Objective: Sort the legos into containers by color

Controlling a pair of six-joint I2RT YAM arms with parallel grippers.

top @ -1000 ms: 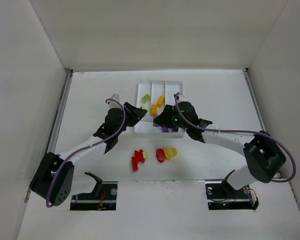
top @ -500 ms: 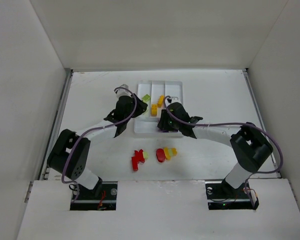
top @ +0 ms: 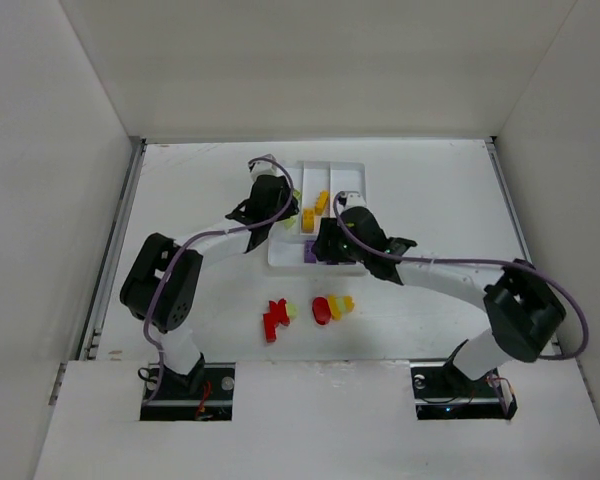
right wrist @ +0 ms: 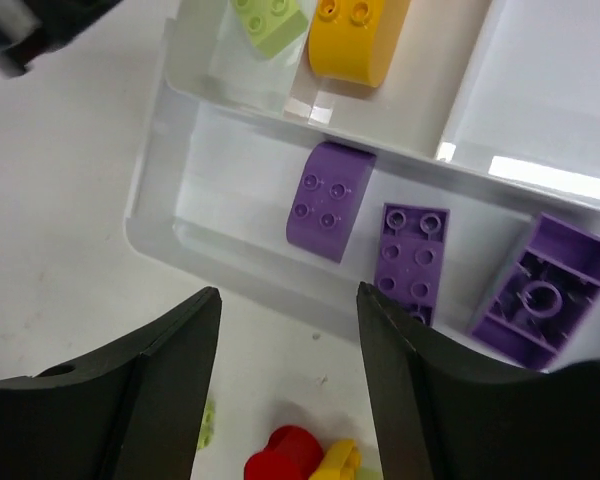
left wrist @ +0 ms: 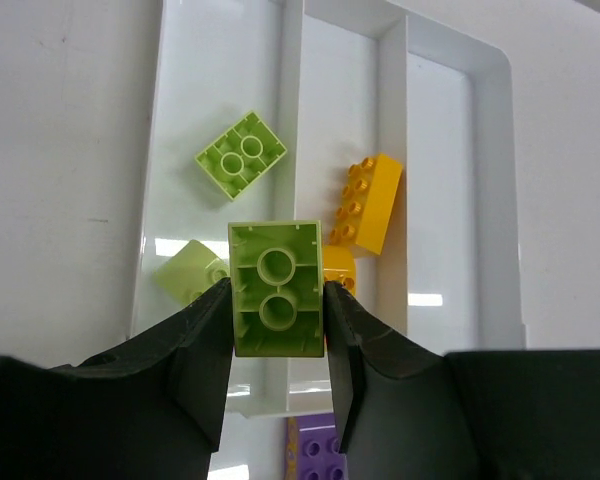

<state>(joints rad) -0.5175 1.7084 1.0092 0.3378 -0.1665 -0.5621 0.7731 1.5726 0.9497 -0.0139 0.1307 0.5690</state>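
Observation:
The light green lego is hanging over the tray's divider, so I will move it toward the tray's far end before my left gripper lets it go.
My left gripper (left wrist: 276, 318) is shut on a light green lego (left wrist: 276, 288), held above the near end of the white tray's (left wrist: 492, 200) left long section. Two more green legos (left wrist: 240, 156) lie in that section. Two yellow-orange legos lie in the middle one. My right gripper (right wrist: 288, 345) is open and empty over the tray's near rim (right wrist: 170, 205). Three purple legos (right wrist: 328, 200) lie in the crosswise section. In the top view the left gripper (top: 280, 207) and right gripper (top: 323, 245) both hover at the tray (top: 353, 185).
Loose legos lie on the table in front of the tray: red ones (top: 273, 318), another red (top: 322, 310), a yellow one (top: 340, 303) and a small green one (top: 291, 310). White walls enclose the table on three sides.
My left gripper has moved up and to the right, from beside the tray to over its left section. My right gripper has shifted a little at the tray's near end.

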